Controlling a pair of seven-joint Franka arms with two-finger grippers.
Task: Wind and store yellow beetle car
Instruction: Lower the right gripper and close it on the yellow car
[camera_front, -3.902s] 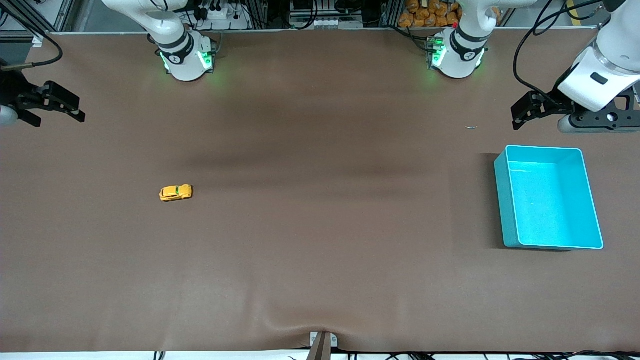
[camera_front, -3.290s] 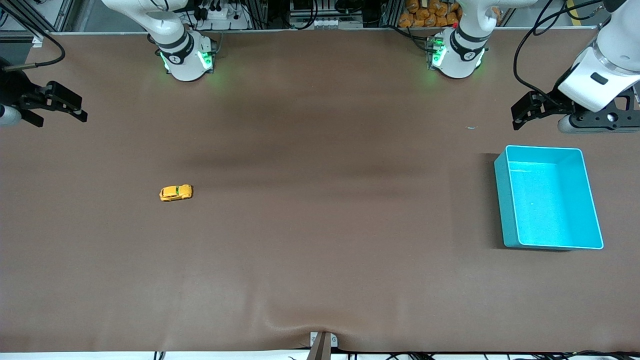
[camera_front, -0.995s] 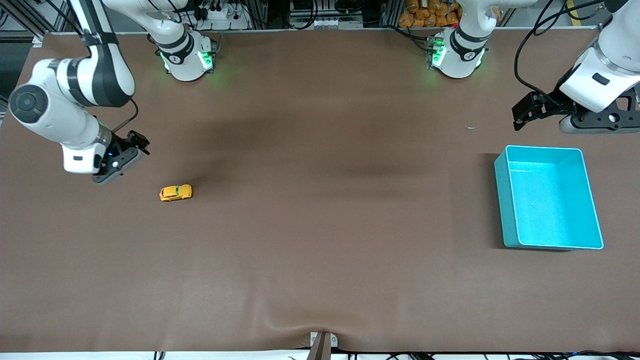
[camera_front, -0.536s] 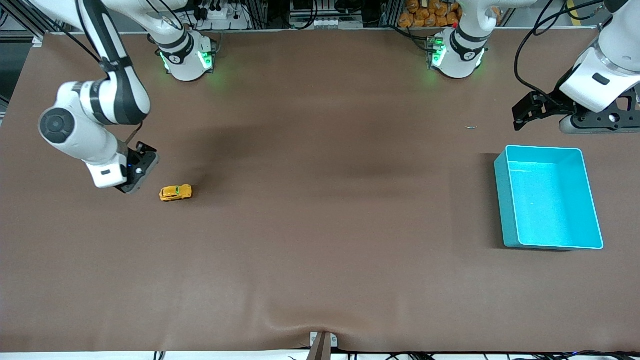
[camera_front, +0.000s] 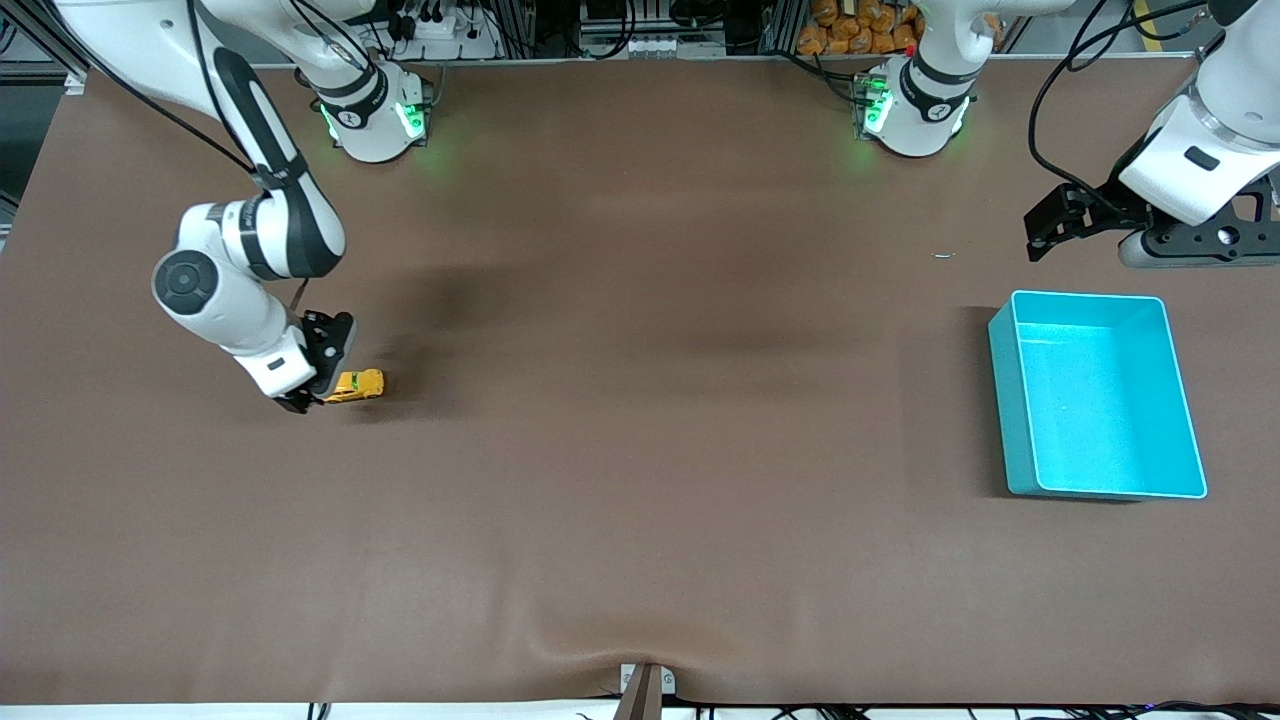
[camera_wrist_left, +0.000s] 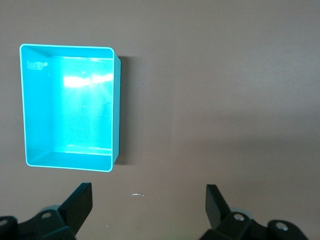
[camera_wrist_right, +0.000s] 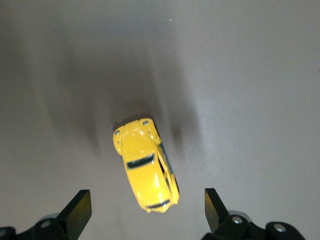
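The yellow car's rear end is below my right gripper's raised fingers, so closing now would miss. My right gripper should lower about 4 cm first, then close on the car.
The yellow beetle car stands on the brown table toward the right arm's end. In the right wrist view the car lies on its wheels, one end reaching between the finger lines. My right gripper is open and empty, low over the end of the car away from the bin, not touching it; its midpoint is just off the car's end. My left gripper is open and empty and waits above the table beside the teal bin.
The teal bin is empty and sits toward the left arm's end. A small silvery scrap lies on the table near it, below my left gripper. Both arm bases stand along the table's back edge.
My right arm has swung in from the table's end and come down over the car. The car, the bin and the left arm have not moved.
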